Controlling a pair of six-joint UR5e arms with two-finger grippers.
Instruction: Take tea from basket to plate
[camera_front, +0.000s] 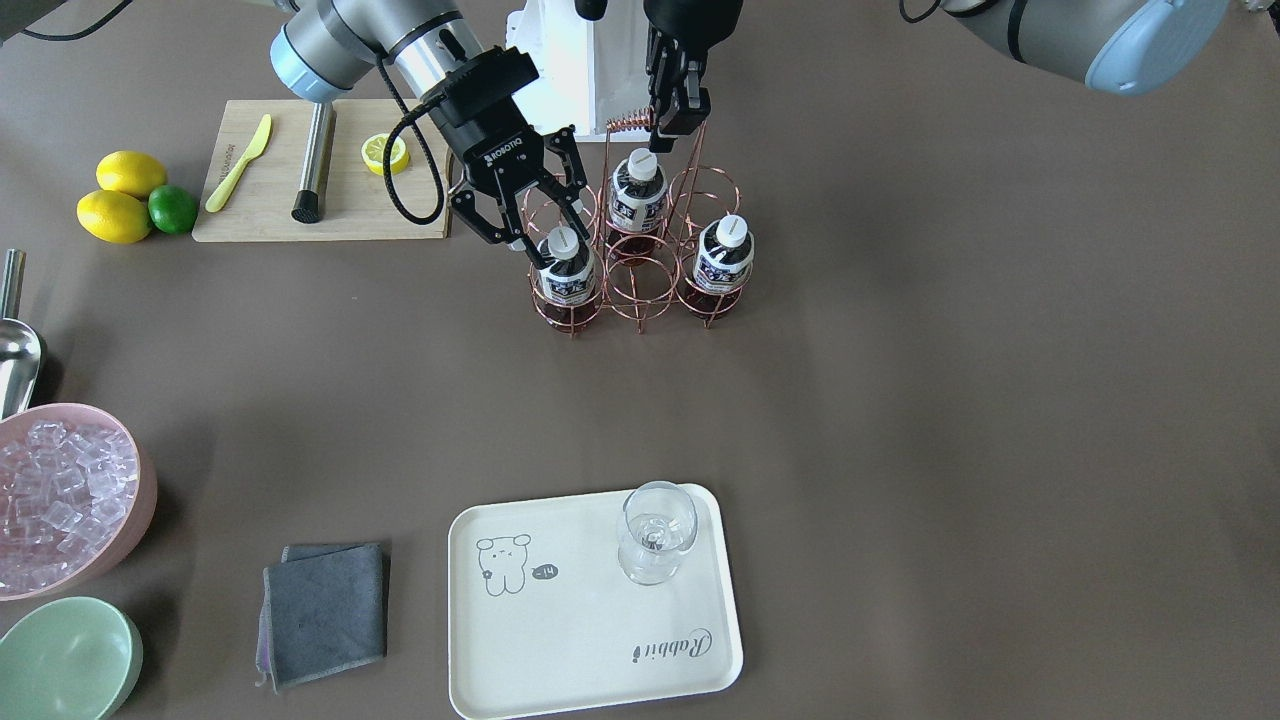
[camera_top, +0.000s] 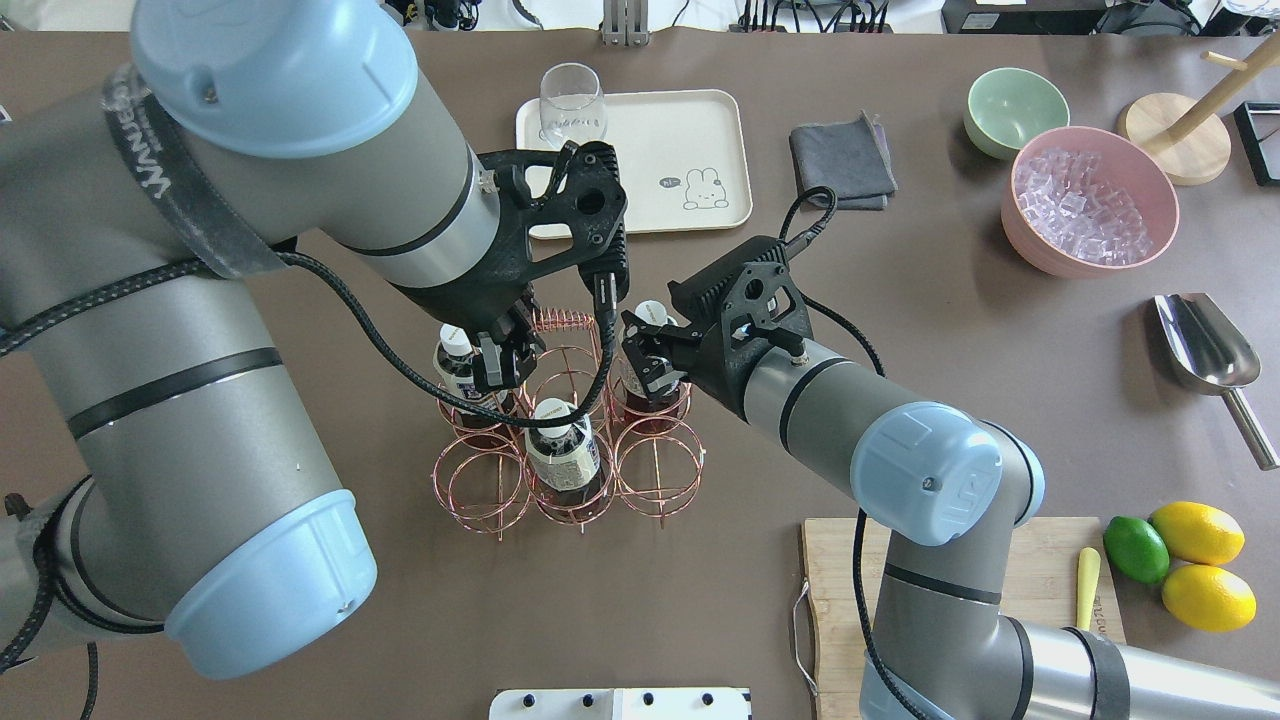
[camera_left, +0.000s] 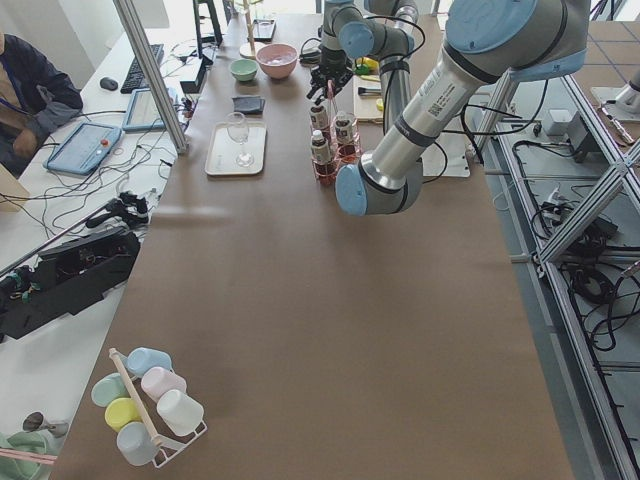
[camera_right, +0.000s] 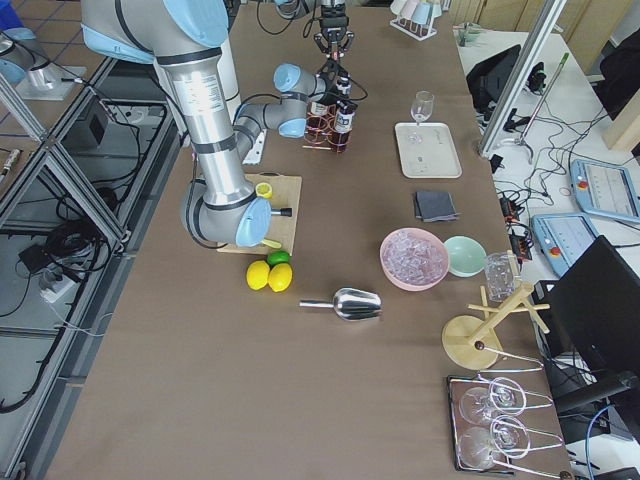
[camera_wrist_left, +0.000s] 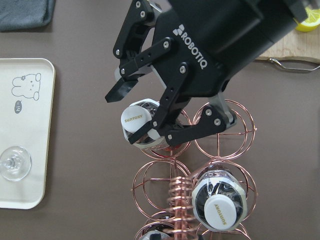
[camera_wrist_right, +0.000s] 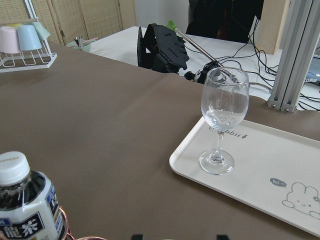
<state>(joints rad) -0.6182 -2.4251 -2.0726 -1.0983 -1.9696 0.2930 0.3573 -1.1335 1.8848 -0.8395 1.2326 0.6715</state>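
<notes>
The bottle needs to move to the plate, so my right gripper should next grab its white cap (camera_front: 563, 242). The cap is above the copper wire rings around the bottle's body.
The copper wire basket (camera_front: 640, 292) stands mid-table and holds three tea bottles (camera_front: 565, 270) (camera_front: 638, 195) (camera_front: 722, 258). My right gripper (camera_front: 555, 235) is open, its fingers on either side of the white cap of the near-left bottle; the left wrist view shows this too (camera_wrist_left: 127, 117). My left gripper (camera_front: 672, 125) is above the basket, shut on its coiled handle (camera_front: 630, 122). The cream plate (camera_front: 590, 650) lies near the front edge with a wine glass (camera_front: 655, 530) on it. One tea bottle (camera_wrist_right: 20, 205) and the plate (camera_wrist_right: 280, 175) show in the right wrist view.
A wooden cutting board (camera_front: 270, 210) with a yellow knife, a muddler and a half lemon lies beside the basket. Two lemons and a lime (camera_front: 172, 208), a pink bowl of ice (camera_front: 60, 490), a green bowl (camera_front: 65, 660), a scoop and a grey cloth (camera_front: 325, 610) are further out.
</notes>
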